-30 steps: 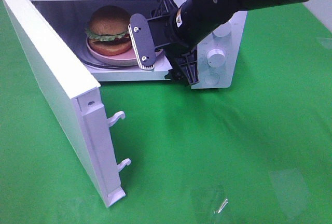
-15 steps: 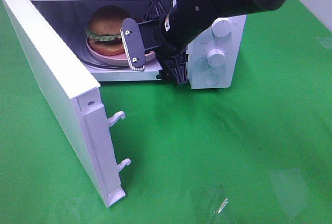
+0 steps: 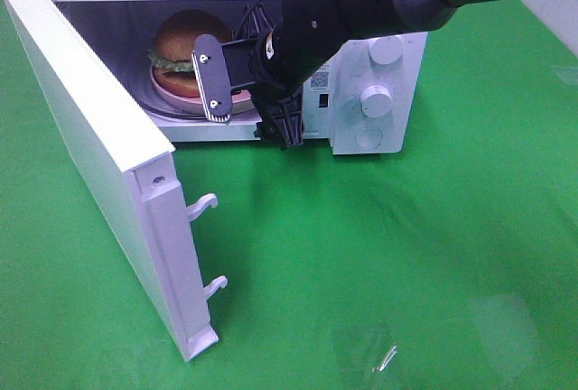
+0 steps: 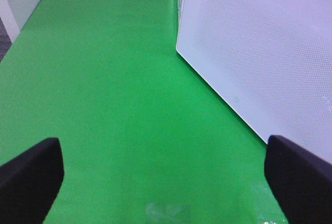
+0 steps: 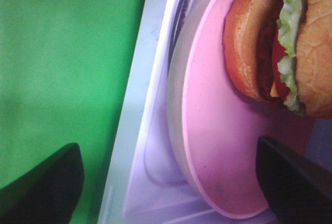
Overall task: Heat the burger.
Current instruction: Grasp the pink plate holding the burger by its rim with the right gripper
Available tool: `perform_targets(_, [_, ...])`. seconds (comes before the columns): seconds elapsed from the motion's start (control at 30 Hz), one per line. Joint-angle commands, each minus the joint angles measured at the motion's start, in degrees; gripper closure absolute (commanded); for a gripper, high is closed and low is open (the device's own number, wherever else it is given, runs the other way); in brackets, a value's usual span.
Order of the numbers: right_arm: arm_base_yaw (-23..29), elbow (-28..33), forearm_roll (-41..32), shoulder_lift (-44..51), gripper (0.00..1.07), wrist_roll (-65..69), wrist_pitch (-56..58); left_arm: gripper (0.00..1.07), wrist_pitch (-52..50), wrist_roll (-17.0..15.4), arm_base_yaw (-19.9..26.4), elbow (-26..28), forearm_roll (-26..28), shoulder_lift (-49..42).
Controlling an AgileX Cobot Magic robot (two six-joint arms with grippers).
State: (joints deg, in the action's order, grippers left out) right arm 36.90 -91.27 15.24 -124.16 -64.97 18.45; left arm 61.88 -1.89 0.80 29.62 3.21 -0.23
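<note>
The burger needs to come out of the microwave, so my right gripper should next grab the pink plate (image 5: 218, 130) by its rim (image 5: 179, 110).
The burger (image 3: 185, 45), golden buns with green lettuce, sits on a pink plate (image 3: 173, 92) inside the open microwave (image 3: 397, 11). My right gripper (image 3: 248, 101) hangs at the oven's mouth, just right of the plate, jaws open and empty. One finger (image 3: 212, 78) covers part of the plate's rim. In the right wrist view the burger (image 5: 280, 42) and plate (image 5: 218, 130) lie close ahead of the open gripper (image 5: 168, 182). My left gripper (image 4: 166, 182) is open over the green cloth beside the door's outer face (image 4: 259, 53); it is out of the exterior view.
The microwave door (image 3: 90, 137) stands swung wide to the left, its two latch hooks (image 3: 204, 205) sticking out. Two knobs (image 3: 377, 99) sit on the control panel at the right. Green cloth (image 3: 406, 255) covers the table in front.
My right gripper has slid leftward across the microwave opening, closer to the plate and burger, staying open. Burger, plate and door have not moved.
</note>
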Motion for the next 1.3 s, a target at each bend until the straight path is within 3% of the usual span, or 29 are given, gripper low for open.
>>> perform_targets(0.03, [0.0, -1.7, -0.6, -1.1, 0.22, 0.7, 0.3, 0.06, -0.8, 0.2, 0.1, 0.1, 0.1, -1.0])
perform_targets(1.3, [0.0, -12.4, -1.4, -10.5, 0.24, 0.7, 1.6, 0.06, -0.8, 0.2, 0.1, 0.1, -0.2, -1.0])
